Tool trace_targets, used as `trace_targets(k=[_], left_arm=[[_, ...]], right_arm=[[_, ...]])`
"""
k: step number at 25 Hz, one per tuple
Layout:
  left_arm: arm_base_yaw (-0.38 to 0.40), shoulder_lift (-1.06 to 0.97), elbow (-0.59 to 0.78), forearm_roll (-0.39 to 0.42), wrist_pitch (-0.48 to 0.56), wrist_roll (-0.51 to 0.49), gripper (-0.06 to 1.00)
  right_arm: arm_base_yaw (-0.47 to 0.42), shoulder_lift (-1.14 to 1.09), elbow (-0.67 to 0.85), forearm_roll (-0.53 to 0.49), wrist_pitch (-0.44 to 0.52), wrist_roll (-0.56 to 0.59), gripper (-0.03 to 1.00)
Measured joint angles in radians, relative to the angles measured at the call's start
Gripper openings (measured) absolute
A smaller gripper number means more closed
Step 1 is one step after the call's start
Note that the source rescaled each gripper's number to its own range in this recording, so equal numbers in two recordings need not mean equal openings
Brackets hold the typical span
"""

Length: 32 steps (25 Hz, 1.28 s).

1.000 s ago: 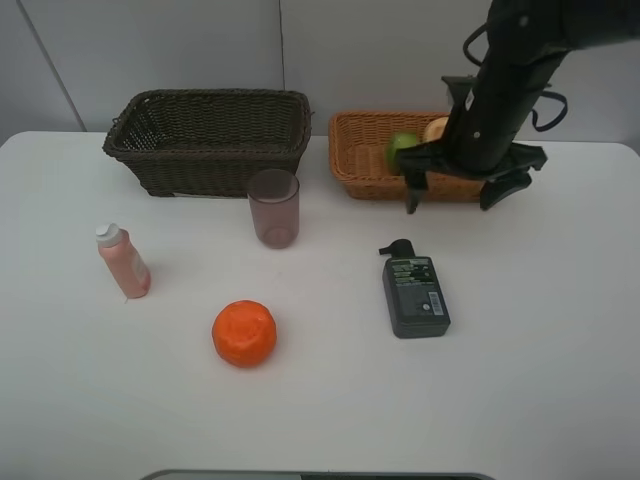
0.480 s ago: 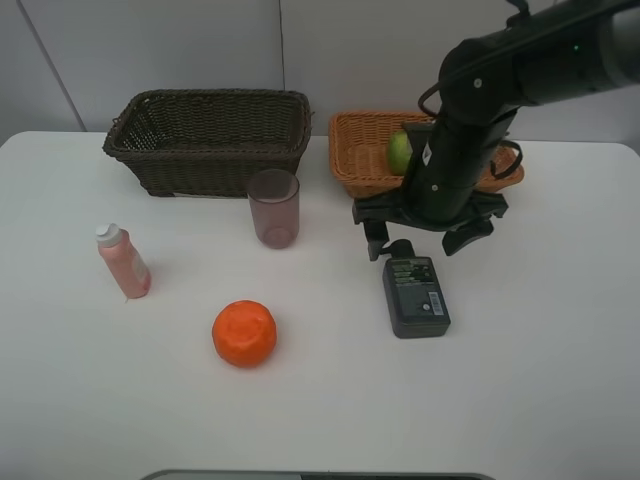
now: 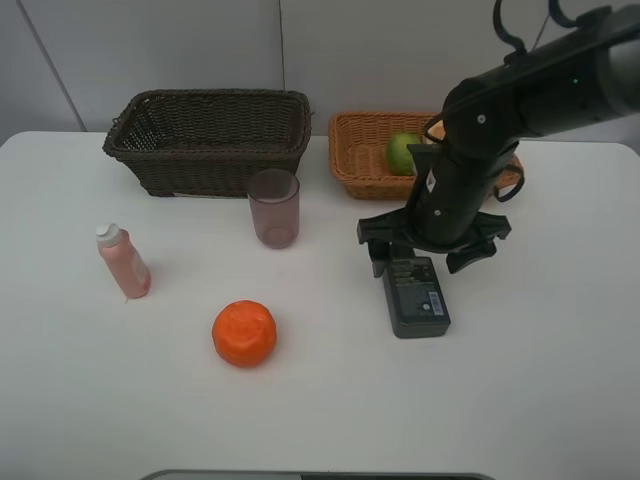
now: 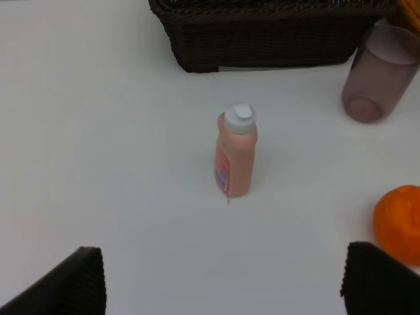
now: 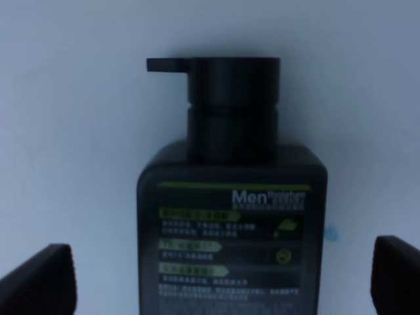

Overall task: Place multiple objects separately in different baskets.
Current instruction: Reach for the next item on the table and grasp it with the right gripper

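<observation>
I need to lower my right gripper to the pump bottle's body [image 3: 417,298] [image 5: 231,243] before it closes on the body. Its fingers are above the body and would miss if they closed now.
My right gripper [image 3: 424,252] is open and empty, low over the pump end of the dark flat pump bottle [image 3: 416,298], with one finger on either side. The right wrist view shows the bottle [image 5: 233,197] between the fingertips [image 5: 39,279]. The green lime [image 3: 403,152] lies in the light tan basket [image 3: 362,150]. The red-yellow fruit is mostly hidden behind the arm. The orange fruit [image 3: 244,333], pink white-capped bottle [image 3: 124,262] and pinkish cup [image 3: 274,208] stand on the table. My left gripper [image 4: 223,289] is open, short of the pink bottle [image 4: 236,159].
The dark brown basket [image 3: 208,128] stands at the back left, just behind the cup. The left wrist view shows that basket [image 4: 262,39], the cup [image 4: 377,84] and the orange [image 4: 400,223]. The white table's [image 3: 540,400] front edge is near the bottom.
My right gripper has moved from the tan basket forward and down to the pump bottle. The lime stays in the basket. Nothing else moved.
</observation>
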Motion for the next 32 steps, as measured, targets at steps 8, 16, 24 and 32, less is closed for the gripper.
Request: trace_targets(k=[8, 16, 24, 32], left_arm=[[0.0, 0.0, 0.0, 0.0, 0.0, 0.0, 0.92], [0.0, 0.0, 0.0, 0.0, 0.0, 0.0, 0.92], [0.0, 0.0, 0.0, 0.0, 0.0, 0.0, 0.92], [0.0, 0.0, 0.0, 0.0, 0.0, 0.0, 0.92]], right_arm=[[0.0, 0.003, 0.042, 0.002, -0.073, 0.0, 1.0], [0.0, 0.088, 0.042, 0.001, -0.077, 0.003, 1.0], [0.0, 0.092, 0.042, 0.001, -0.086, 0.003, 1.0], [0.0, 0.12, 0.041, -0.001, -0.081, 0.002, 1.0]])
